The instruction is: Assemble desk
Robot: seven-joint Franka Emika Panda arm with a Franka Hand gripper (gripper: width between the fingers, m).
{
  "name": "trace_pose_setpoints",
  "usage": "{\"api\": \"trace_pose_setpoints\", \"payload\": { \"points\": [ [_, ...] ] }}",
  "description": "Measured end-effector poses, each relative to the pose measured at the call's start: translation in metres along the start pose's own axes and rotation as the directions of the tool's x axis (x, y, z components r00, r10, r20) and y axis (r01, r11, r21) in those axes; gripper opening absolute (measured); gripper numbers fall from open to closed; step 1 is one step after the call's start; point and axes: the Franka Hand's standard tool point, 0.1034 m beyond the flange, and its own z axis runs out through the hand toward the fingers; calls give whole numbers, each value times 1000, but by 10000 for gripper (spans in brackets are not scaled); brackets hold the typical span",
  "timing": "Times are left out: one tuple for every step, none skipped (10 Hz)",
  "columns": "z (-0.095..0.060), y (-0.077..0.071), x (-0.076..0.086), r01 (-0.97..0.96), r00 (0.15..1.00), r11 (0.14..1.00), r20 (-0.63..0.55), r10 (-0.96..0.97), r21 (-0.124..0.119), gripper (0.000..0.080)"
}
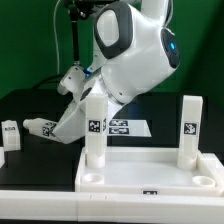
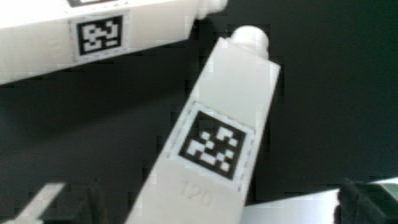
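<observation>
Next, my gripper grabs the tagged leg by its plain body [image 2: 185, 196] beside the tag. That leaves the leg's rounded tip free to fit the white tabletop.
The white tabletop [image 1: 150, 172] lies at the front with two white legs standing upright in it, one at the exterior view's left [image 1: 93, 128] and one at its right [image 1: 189, 128]. My gripper [image 1: 72, 86] hangs behind them over a slanting white leg [image 1: 66, 118]. In the wrist view this tagged leg [image 2: 217, 140] runs between my gripper's [image 2: 205, 208] fingers [image 2: 43, 205], with a dark gap on each side, so the jaws are open around it. Another tagged leg [image 2: 98, 35] lies just beyond its rounded tip and also shows in the exterior view [image 1: 40, 127].
The marker board [image 1: 128, 127] lies on the black table behind the tabletop. A white tagged leg [image 1: 10, 132] lies at the exterior view's far left, seen end-on. My bulky white arm [image 1: 135, 50] fills the upper middle.
</observation>
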Motion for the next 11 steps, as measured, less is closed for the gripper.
{"api": "trace_pose_setpoints", "payload": {
  "points": [
    [0, 0, 1, -24, 1000, 1000, -17, 24, 18, 649],
    [0, -1, 2, -38, 999, 999, -28, 39, 31, 649],
    [1, -2, 2, -44, 998, 998, -34, 45, 36, 649],
    [0, -2, 2, -47, 998, 998, -40, 49, 37, 649],
    [1, -2, 3, -53, 998, 998, -43, 55, 39, 649],
    [1, 0, 4, -57, 997, 998, -51, 59, 31, 649],
    [2, 1, 6, -56, 997, 998, -55, 58, 29, 649],
    [2, 0, 6, -56, 997, 998, -54, 57, 29, 649],
    [2, 0, 6, -56, 997, 998, -54, 57, 29, 649],
    [3, 0, 6, -64, 996, 998, -58, 65, 30, 649],
    [5, -2, 5, -109, 990, 994, -84, 111, 27, 649]
  ]
}}
